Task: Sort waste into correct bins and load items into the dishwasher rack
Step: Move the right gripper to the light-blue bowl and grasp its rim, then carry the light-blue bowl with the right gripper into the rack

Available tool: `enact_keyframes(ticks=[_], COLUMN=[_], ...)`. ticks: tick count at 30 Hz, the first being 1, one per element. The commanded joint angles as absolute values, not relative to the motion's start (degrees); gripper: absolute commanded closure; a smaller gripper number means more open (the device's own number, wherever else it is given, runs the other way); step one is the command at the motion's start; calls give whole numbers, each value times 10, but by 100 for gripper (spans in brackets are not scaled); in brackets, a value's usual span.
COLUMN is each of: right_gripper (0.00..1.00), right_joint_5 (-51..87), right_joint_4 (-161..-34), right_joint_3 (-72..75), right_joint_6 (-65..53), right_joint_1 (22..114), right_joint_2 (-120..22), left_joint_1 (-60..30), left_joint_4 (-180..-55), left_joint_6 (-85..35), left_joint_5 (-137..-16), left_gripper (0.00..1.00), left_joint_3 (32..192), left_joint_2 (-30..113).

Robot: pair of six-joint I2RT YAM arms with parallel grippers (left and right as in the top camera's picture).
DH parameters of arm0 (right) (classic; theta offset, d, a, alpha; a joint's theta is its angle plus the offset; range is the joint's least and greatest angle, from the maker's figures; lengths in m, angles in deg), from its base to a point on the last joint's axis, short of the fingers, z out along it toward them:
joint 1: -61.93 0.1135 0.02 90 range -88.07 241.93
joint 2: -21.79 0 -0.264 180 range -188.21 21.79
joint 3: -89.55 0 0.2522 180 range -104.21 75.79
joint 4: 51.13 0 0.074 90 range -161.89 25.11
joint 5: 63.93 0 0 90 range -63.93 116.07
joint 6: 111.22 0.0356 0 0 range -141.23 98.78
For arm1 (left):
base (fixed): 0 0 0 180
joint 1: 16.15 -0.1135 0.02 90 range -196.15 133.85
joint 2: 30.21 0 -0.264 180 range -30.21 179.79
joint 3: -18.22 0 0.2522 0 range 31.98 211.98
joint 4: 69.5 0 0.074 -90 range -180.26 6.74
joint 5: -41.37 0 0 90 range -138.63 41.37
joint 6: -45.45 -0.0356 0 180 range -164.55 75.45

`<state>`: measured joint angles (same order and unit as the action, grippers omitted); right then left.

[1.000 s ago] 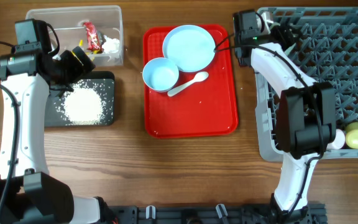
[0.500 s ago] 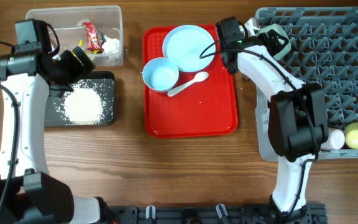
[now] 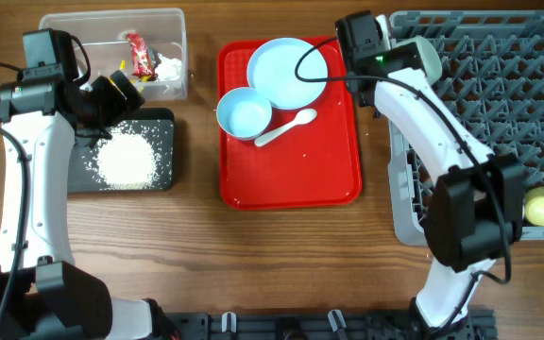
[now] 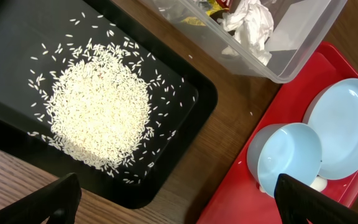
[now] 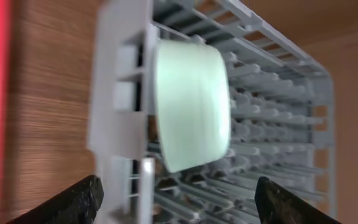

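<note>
My right gripper should grab the blue bowl by the blue bowl's rim on the side facing the dishwasher rack (image 3: pixel 499 123). Then the blue bowl's opposite edge stays free for loading.
The pale green bowl (image 3: pixel 427 57) stands on its side in the far-left corner of the grey dishwasher rack (image 3: pixel 499 123); it also shows in the right wrist view (image 5: pixel 191 102). My right gripper (image 3: pixel 371 57) (image 5: pixel 182 202) is open and empty, just left of that bowl. The blue plate (image 3: pixel 287 71), blue bowl (image 3: pixel 245 111) and white spoon (image 3: pixel 286 126) lie on the red tray (image 3: pixel 291 179). My left gripper (image 3: pixel 121 85) (image 4: pixel 179 205) is open and empty above the black tray (image 3: pixel 163 127), which holds the rice heap (image 3: pixel 126 159). The clear tub (image 3: pixel 64 24) holds a red wrapper (image 3: pixel 140 55) and a tissue (image 3: pixel 168 66).
The yellow cup (image 3: pixel 543 205) sits at the rack's near-right corner. My right arm (image 3: pixel 466 208) stretches across the rack's left side. Bare wooden table (image 3: pixel 253 264) fills the front.
My right gripper has drawn back to the left from the rack's corner, leaving the green bowl standing in the rack. The left arm has not moved.
</note>
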<state>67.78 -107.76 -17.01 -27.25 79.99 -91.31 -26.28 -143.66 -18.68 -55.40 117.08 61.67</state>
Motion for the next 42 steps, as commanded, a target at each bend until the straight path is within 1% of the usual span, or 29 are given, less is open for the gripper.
enact_keyframes(ticks=[1,3,4,7,10,12,16,17,18,19,21,23,24,25,27,29,31,33,35,36,38,39,42], right_gripper=[19,20,23,29,34,42,49,55,59,68,78,80,80,83,93,96,96,96,96,96,96,96,96], right_joint_5=[462,298,247,166,126,124,122,124,129,136,148,158,160,170,178,179,201,229,235,261,322,397,569], right_joint_4=[-1073,-1054,-1049,-1047,-1050,-1038,-997,-990,-984,-980,-979,-979,-980,-979,-981,-981,-981,-992,-999,-1011,-1028,-1044,-1096], right_joint_3=[-182,-183,-183,-183,-183,-183,-182,-182,-179,-175,-175,-175,-175,-175,-175,-175,-175,-177,-177,-177,-177,-177,-177], right_joint_6=[-218,-159,-121,-72,-47,-16,15,20,31,38,45,47,47,52,58,58,59,32,13,2,-25,-48,-62], right_joint_1=[827,839,844,856,873,890,920,926,929,929,929,929,929,929,929,929,929,927,916,909,899,894,889], right_joint_2=[-863,-858,-866,-902,-946,-978,-1013,-1016,-1017,-1017,-1017,-1017,-1017,-1017,-1017,-1017,-1016,-1011,-987,-961,-920,-877,-805], left_joint_1=[-261,-261,-261,-261,-261,-261,-261,-261,-261,-261,-261,-261,-261,-261,-261,-261,-261,-261,-261,-261,-261,-261,-261], left_joint_4=[-1436,-1436,-1436,-1436,-1436,-1436,-1436,-1436,-1436,-1436,-1436,-1435,-1436,-1435,-1436,-1436,-1436,-1436,-1436,-1436,-1436,-1436,-1436], left_joint_6=[-182,-182,-182,-182,-182,-182,-182,-182,-182,-182,-182,-182,-182,-182,-182,-182,-182,-182,-182,-182,-182,-182,-182], left_joint_5=[-556,-556,-556,-556,-556,-556,-556,-556,-556,-556,-556,-556,-556,-556,-556,-556,-556,-556,-556,-556,-556,-556,-556], left_gripper=[0,0,0,0,0,0,0,0,0,0,0,0,0,0,0,0,0,0,0,0,0,0,0], left_joint_3=[1176,1176,1176,1176,1176,1176,1176,1176,1176,1176,1176,1176,1176,1176,1176,1176,1176,1176,1176,1176,1176,1176,1176], left_joint_2=[613,613,613,613,613,613,613,613,613,613,613,613,613,613,613,613,613,613,613,613,613,613,613])
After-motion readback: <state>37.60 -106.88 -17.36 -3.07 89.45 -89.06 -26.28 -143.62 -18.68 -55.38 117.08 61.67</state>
